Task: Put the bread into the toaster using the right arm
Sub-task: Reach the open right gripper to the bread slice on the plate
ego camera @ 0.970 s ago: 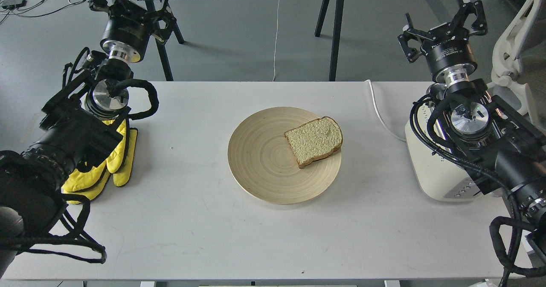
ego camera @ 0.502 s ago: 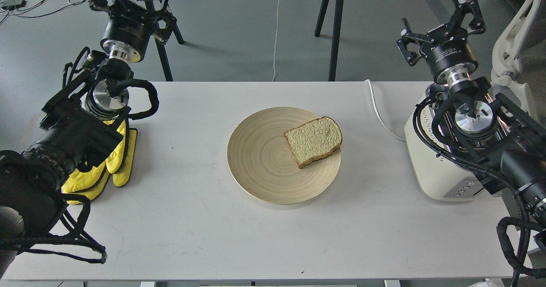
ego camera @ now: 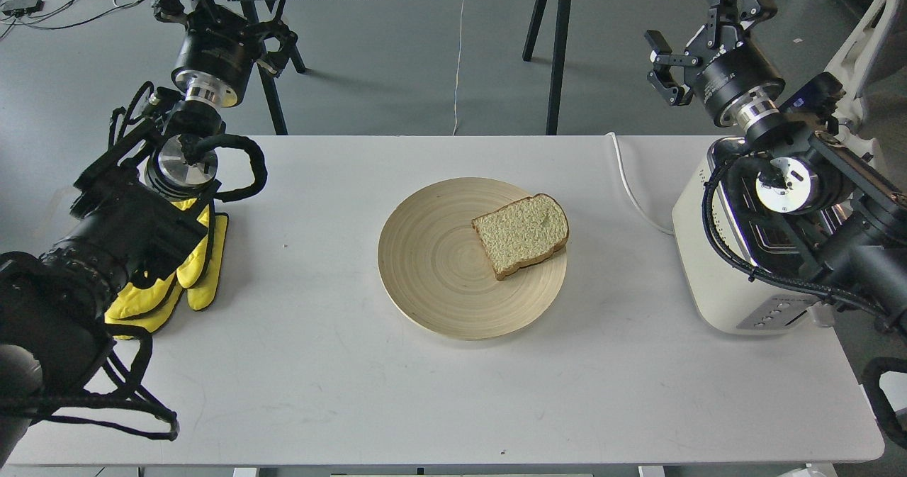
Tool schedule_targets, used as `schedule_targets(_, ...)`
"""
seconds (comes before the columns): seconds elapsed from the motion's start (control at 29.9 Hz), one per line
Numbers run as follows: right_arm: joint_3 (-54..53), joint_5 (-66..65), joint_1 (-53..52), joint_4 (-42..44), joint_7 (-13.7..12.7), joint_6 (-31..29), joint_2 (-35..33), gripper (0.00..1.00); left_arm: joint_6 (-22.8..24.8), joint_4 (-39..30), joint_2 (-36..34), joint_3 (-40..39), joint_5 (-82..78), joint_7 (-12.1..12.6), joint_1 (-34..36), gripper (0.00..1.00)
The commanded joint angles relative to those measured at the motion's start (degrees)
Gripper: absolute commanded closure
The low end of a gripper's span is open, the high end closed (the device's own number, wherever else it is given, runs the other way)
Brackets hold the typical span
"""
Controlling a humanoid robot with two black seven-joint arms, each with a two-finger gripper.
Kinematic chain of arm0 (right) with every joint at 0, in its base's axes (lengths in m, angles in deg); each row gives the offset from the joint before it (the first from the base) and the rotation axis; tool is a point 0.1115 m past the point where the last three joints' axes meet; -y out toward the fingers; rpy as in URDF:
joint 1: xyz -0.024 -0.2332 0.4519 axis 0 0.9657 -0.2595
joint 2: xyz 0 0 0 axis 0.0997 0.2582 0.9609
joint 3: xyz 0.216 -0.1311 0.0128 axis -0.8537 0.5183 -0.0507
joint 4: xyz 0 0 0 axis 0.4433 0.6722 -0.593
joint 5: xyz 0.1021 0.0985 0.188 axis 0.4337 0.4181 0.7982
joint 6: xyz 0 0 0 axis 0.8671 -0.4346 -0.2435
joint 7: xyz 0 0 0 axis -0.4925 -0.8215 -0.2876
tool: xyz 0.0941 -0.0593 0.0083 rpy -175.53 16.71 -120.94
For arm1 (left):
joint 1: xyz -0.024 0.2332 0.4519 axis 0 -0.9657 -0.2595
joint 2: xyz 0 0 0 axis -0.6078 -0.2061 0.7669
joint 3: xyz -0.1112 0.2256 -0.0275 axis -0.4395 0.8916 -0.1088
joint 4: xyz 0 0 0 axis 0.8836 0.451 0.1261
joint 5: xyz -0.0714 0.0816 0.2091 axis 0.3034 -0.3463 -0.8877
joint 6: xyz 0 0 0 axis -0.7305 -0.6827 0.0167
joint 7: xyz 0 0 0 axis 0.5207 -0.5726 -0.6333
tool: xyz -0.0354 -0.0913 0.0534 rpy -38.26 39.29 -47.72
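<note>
Next, my right gripper grabs the bread by its rounded crust edge (ego camera: 560,213). That keeps the bread's straight edge (ego camera: 486,251) free to go into the toaster.
The bread (ego camera: 521,235) lies flat on the right part of a round bamboo plate (ego camera: 432,264) at the middle of the white table. The cream-white toaster (ego camera: 723,257) stands at the table's right edge, its chrome top and slots partly covered by my right arm. My right gripper (ego camera: 698,27) is open and empty, held high beyond the table's far right edge, above and behind the toaster and far from the bread. My left gripper (ego camera: 221,10) is open and empty, raised beyond the far left corner.
Yellow gloves (ego camera: 191,264) lie under my left arm at the table's left. A white cord (ego camera: 631,190) runs from the toaster to the far edge. Another table with black legs (ego camera: 558,52) stands behind. A white chair (ego camera: 854,45) is at far right.
</note>
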Motion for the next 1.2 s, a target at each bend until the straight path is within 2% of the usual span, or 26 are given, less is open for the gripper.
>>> schedule_targets(0.0, 1.9, -11.3, -0.9, -0.4, 0.0, 0.4, 0.0, 0.02, 0.0, 0.0, 0.0, 0.0, 0.0, 0.1, 0.0, 0.00)
schedule_targets(0.13, 7.0, -19.7, -1.9, 0.1, 0.0, 2.9, -0.1, 0.02, 0.0, 0.0, 0.0, 0.0, 0.0, 0.1, 0.0, 0.00)
schedule_targets(0.27, 17.2, -25.4, -3.0, 1.7, -0.5, 8.6, 0.0, 0.02, 0.0, 0.0, 0.0, 0.1, 0.0, 0.0, 0.0, 0.00)
schedule_targets(0.43, 31.4, -27.1, -6.4, 5.1, -0.5, 14.6, 0.9, 0.02, 0.0, 0.0, 0.1, 0.0, 0.0, -0.1, 0.1, 0.00)
schedule_targets(0.57, 40.3, -27.1, -8.0, 11.4, -0.5, 17.8, 5.5, 0.02, 0.0, 0.0, 0.1, 0.0, 0.0, -0.1, 0.1, 0.00)
schedule_targets(0.77, 45.6, -26.8, -6.6, 18.0, 0.1, 18.4, 11.4, 0.10, 0.0, 0.0, 0.1, 0.0, 0.0, -0.2, 0.0, 0.00)
schedule_targets(0.84, 46.1, -27.0, -6.0, 18.2, -0.5, 18.4, 12.8, 0.13, 0.0, 0.0, 0.2, 0.0, 0.0, -0.2, 0.1, 0.00)
schedule_targets(1.0, 49.2, -27.0, -5.8, 20.6, -1.8, 18.4, 15.1, 0.27, 0.0, 0.0, 0.2, 0.0, 0.0, -0.2, 0.0, 0.00)
schedule_targets(1.17, 52.2, -26.8, -5.6, 21.9, -2.5, 18.7, 15.8, 0.33, 0.0, 0.0, 0.3, 0.0, 0.0, -0.2, 0.0, 0.00)
